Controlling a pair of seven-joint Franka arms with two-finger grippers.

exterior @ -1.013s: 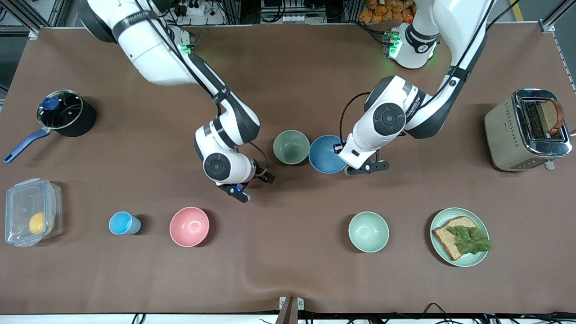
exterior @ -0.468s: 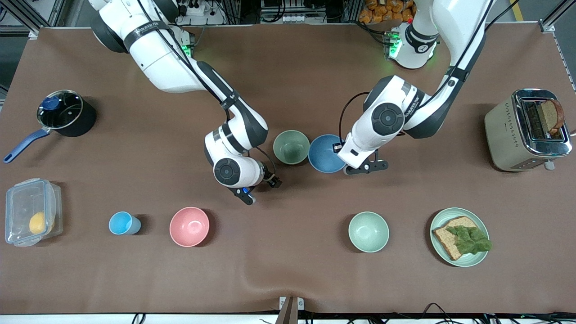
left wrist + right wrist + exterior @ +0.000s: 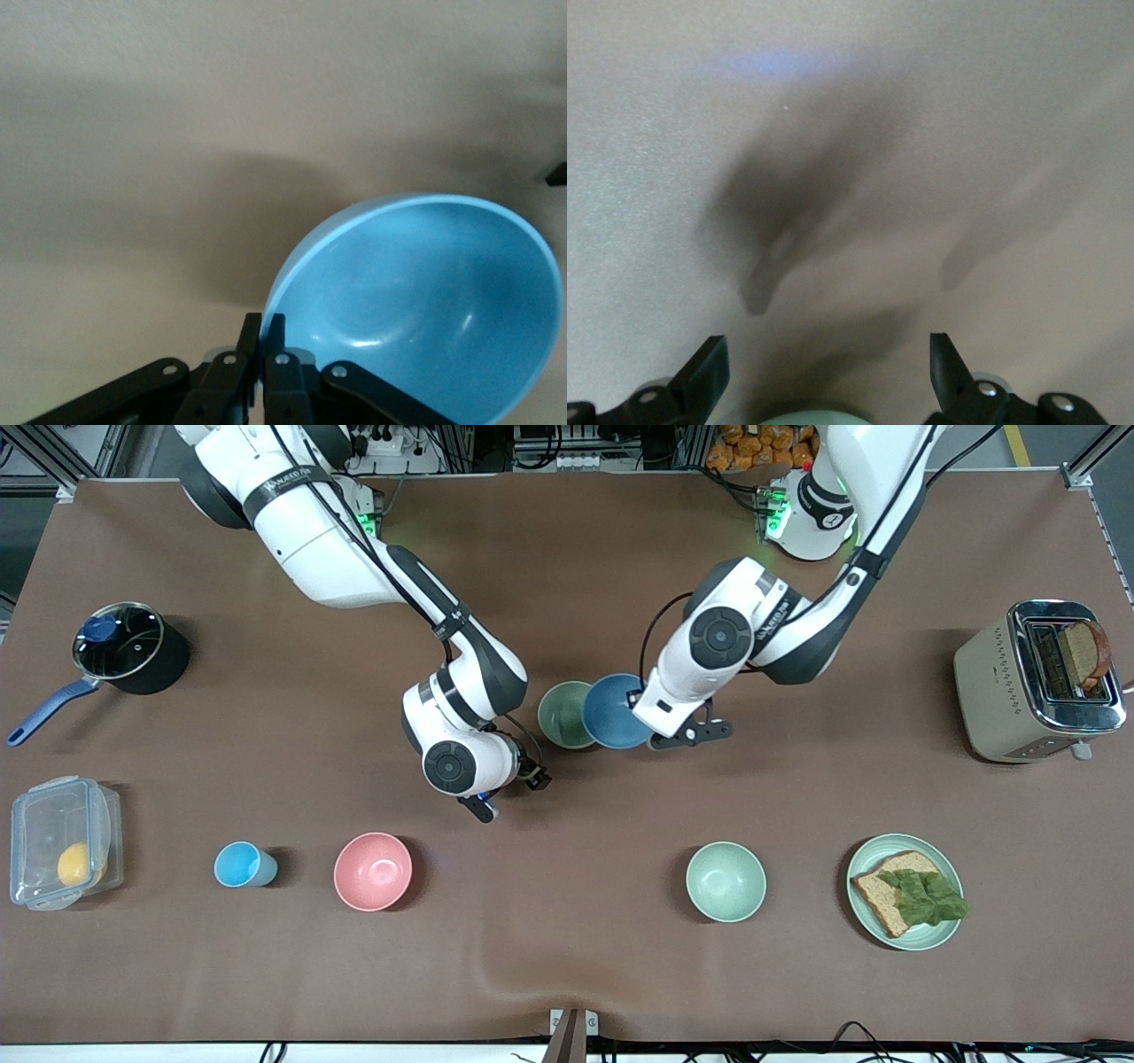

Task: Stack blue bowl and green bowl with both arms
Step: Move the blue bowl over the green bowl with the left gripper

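Observation:
The blue bowl's bottom hangs beside the green bowl's opening, so my left gripper should move the blue bowl about 7 cm across, over the green bowl's opening, and lower it about 8 cm before opening to let go.
The blue bowl [image 3: 616, 710] hangs above the table, its edge overlapping the rim of the green bowl [image 3: 563, 716], which stands on the brown table mid-way between the arms. My left gripper [image 3: 641, 710] is shut on the blue bowl's rim. In the left wrist view the two fingers pinch that rim at the left gripper [image 3: 263, 320], and the blue bowl [image 3: 425, 301] opens toward the camera. My right gripper [image 3: 509, 793] hovers open over bare table beside the green bowl, toward the right arm's end. In the right wrist view the right gripper [image 3: 826, 356] has nothing between its fingers.
Nearer the front camera stand a sky-blue cup [image 3: 239, 864], a pink bowl [image 3: 373, 871], a mint bowl [image 3: 726, 881] and a plate [image 3: 944, 934] with bread and lettuce. A toaster [image 3: 1001, 691] sits at the left arm's end, a lidded pot [image 3: 133, 646] and a plastic box [image 3: 62, 841] at the right arm's.
The left gripper has carried the blue bowl toward the green bowl, and the two now overlap. The right arm shifted a little toward the green bowl, then held still.

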